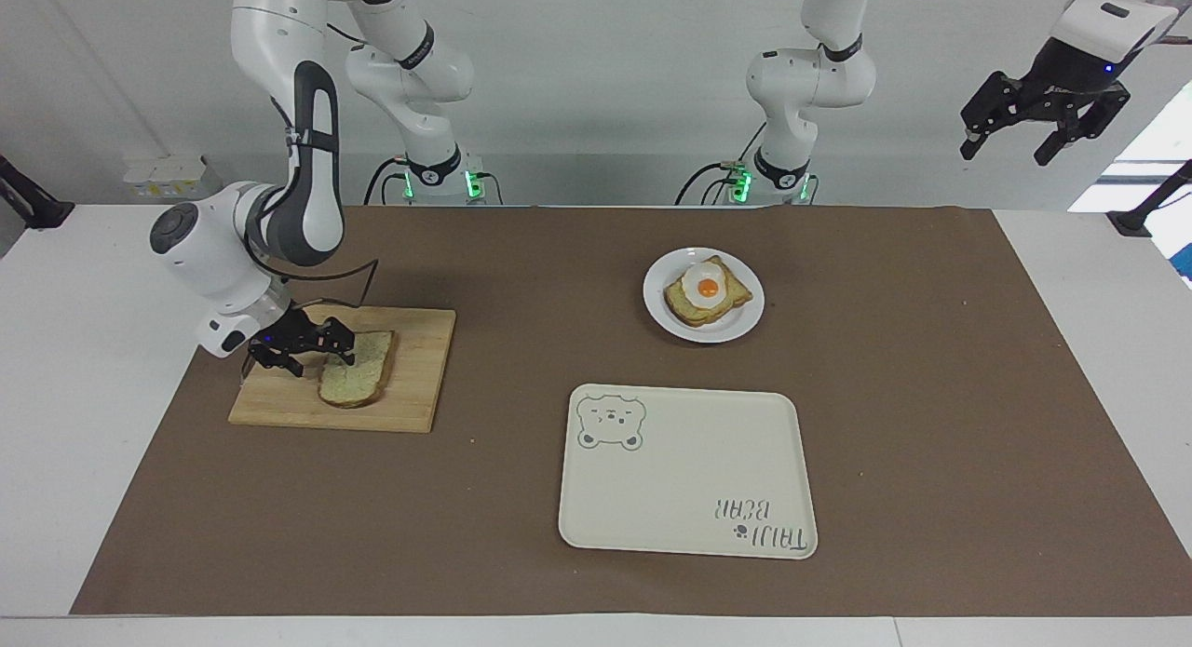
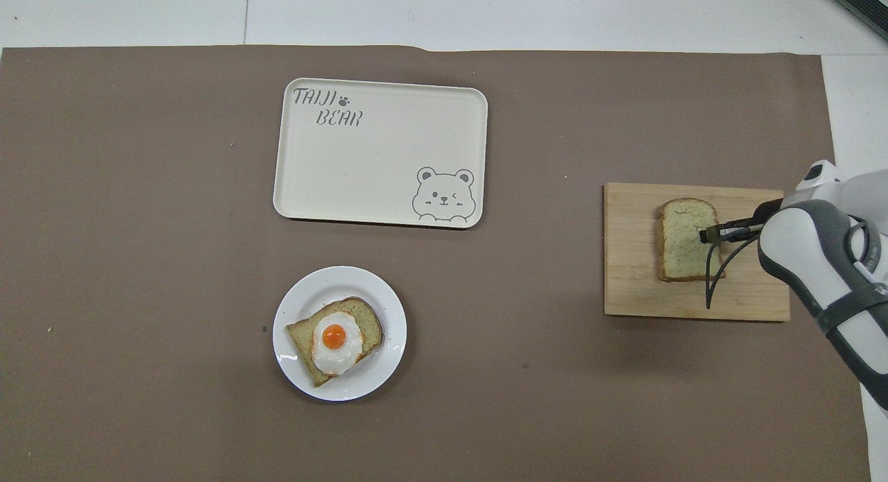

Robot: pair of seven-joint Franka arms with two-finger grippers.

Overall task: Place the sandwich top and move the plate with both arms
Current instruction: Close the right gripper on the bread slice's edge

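Observation:
The egg sandwich on the plate needs its top. My right gripper will grab the bread slice by its crust edge point(image 2: 717, 253) next.
The sandwich top point(image 1: 361, 372), a pale speckled slice with a brown crust, lies flat on a wooden cutting board point(image 1: 419, 377) toward the right arm's end of the table; it also shows in the overhead view point(image 2: 676, 243). My right gripper point(image 1: 322, 360) is low over the board, open, with one finger point(image 2: 709, 235) at the slice's edge and the other off the slice over the board. The white plate point(image 1: 738, 329) carries a toasted slice with a fried egg point(image 1: 708, 291) and stands near the robots. My left gripper point(image 1: 1010, 149) waits open, high off the table's left-arm end.
A cream rectangular tray with a bear print point(image 1: 689, 470) lies empty, farther from the robots than the plate point(image 2: 291, 308). It shows in the overhead view too point(image 2: 374, 156). A brown mat covers the table.

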